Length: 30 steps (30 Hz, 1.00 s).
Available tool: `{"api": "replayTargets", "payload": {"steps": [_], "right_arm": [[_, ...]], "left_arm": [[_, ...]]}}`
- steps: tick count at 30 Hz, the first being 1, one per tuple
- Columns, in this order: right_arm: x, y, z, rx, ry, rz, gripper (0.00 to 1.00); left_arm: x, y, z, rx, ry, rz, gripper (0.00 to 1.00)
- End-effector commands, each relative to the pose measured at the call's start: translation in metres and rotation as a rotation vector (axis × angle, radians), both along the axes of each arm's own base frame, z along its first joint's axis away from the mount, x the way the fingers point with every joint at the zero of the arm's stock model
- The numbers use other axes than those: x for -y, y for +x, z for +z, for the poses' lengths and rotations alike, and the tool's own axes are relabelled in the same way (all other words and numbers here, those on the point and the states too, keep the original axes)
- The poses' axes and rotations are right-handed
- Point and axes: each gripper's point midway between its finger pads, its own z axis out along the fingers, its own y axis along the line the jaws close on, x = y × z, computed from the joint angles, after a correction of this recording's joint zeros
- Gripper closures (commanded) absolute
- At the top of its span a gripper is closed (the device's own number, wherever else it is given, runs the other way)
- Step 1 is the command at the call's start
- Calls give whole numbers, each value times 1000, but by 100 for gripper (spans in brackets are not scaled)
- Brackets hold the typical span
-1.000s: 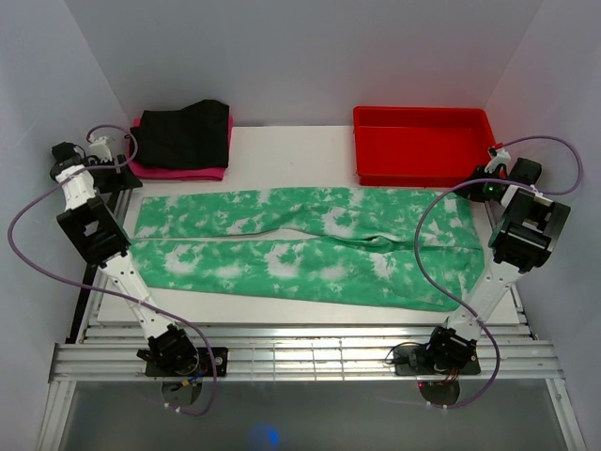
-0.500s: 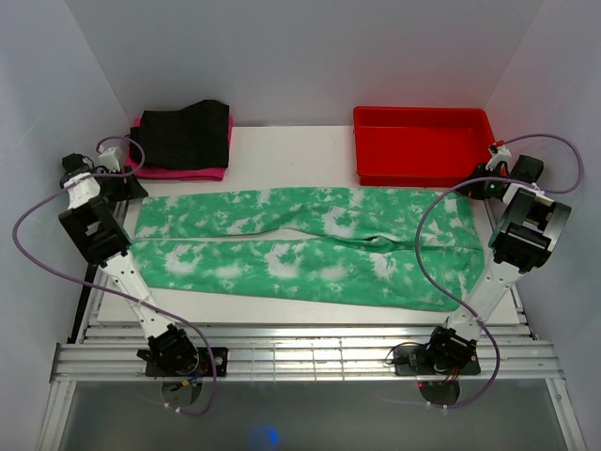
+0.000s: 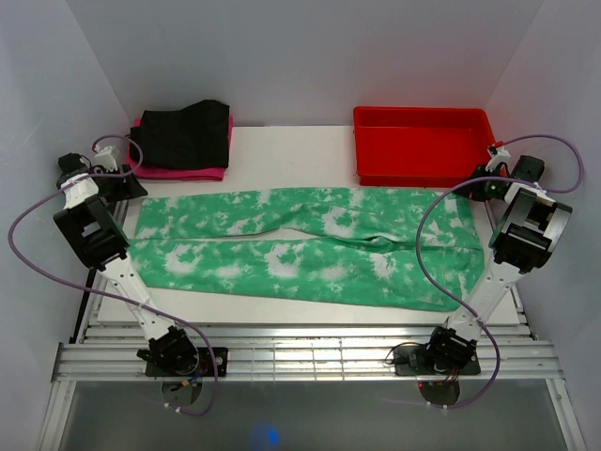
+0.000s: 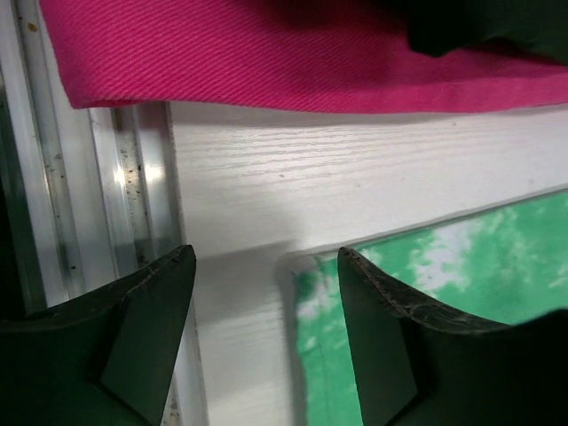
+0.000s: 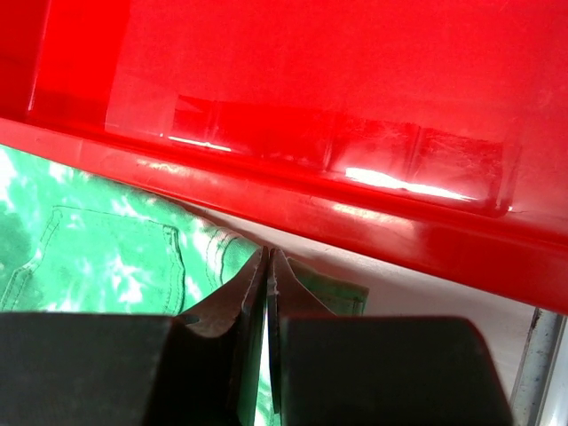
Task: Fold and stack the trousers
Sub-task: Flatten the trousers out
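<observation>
I need to grab the green trousers' far-leg hem at its outer corner [image 3: 146,202] [image 4: 310,273] with my left gripper next. Then the far leg can be folded over the other.
The green tie-dye trousers [image 3: 300,249] lie flat and spread out across the table, legs pointing left and waist to the right. My left gripper [image 3: 120,184] is at the far left end of the upper leg. In the left wrist view it [image 4: 266,256] is open, with the hem corner of the trousers [image 4: 444,266] lying below, between the jaws. My right gripper [image 3: 475,188] is at the far right waist corner. In the right wrist view it [image 5: 267,256] is shut just over the trousers' waistband [image 5: 106,257], and I see nothing held between the jaws.
A red bin [image 3: 423,146] stands at the back right, right behind the waistband; its wall [image 5: 311,106] fills the right wrist view. A black garment [image 3: 183,132] lies folded on a pink one [image 3: 178,172] at the back left, close to my left gripper. Metal rails [image 4: 133,177] edge the table on the left.
My left gripper has moved a little nearer to the leg's hem corner. My right wrist has shifted slightly to the right. The trousers have not moved.
</observation>
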Motion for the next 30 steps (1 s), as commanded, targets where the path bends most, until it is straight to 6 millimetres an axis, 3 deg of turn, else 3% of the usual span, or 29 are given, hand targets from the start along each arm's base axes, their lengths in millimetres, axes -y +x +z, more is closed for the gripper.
{"api": "replayTargets", "payload": {"steps": [1,6,9,18,30], "right_arm": [[5,5,31,62,-11,13,92],[5,4,32,61,-5,14,92],[6,4,34,65,-8,15,92],[6,6,38,64,-4,21,92],[5,3,45,70,-19,45,92]], "left_arm": [[6,4,85,133,-4,-6,24],[16,-1,82,121,-56,-28,23],[24,-5,71,91,-94,-37,23],[23,-9,28,-13,-60,-16,25],[22,-11,-1,-94,-24,15,33]]}}
